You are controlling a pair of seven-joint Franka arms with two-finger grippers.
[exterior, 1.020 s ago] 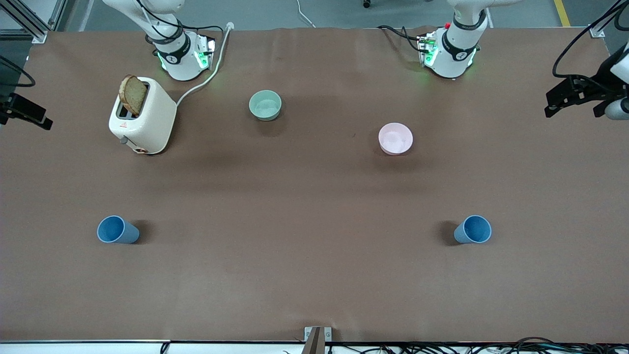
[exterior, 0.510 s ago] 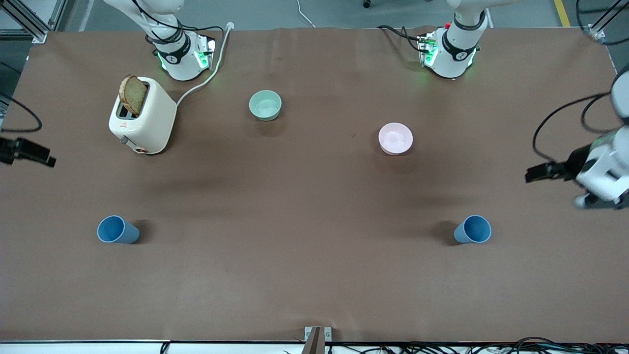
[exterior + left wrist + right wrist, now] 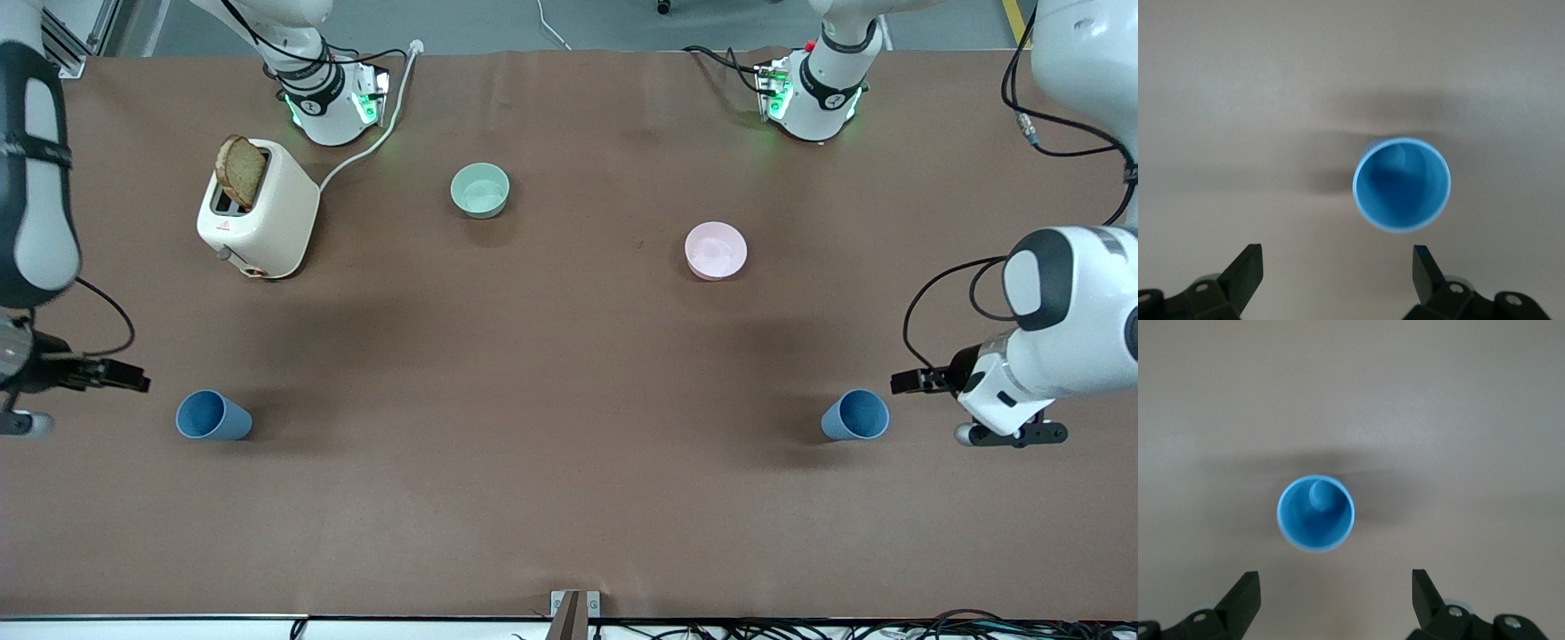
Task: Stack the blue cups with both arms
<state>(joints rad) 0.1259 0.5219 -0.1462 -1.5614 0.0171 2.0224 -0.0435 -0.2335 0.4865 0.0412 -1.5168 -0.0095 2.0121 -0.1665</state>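
Observation:
Next, my right gripper grabs this blue cup by its open rim [image 3: 197, 393] to stack it with the other blue cup [image 3: 856, 415].
Two blue cups stand upright on the brown table. One cup [image 3: 213, 416] is toward the right arm's end, the other cup [image 3: 855, 415] toward the left arm's end. My left gripper [image 3: 905, 382] is open and empty, over the table just beside its cup, on the side toward the table's end. In the left wrist view the cup [image 3: 1401, 185] sits just ahead of the open gripper [image 3: 1337, 265]. My right gripper [image 3: 133, 382] is open and empty, over the table beside its cup. In the right wrist view that cup [image 3: 1315, 513] lies ahead of the open gripper [image 3: 1331, 585].
A white toaster [image 3: 267, 218] with a bread slice stands near the right arm's base, its cord running to the table's edge. A pale green bowl [image 3: 480, 189] and a pink bowl [image 3: 716, 250] sit farther from the front camera than the cups.
Both arms have swung in from the table's ends and come down beside the cups. The cups and bowls have not moved.

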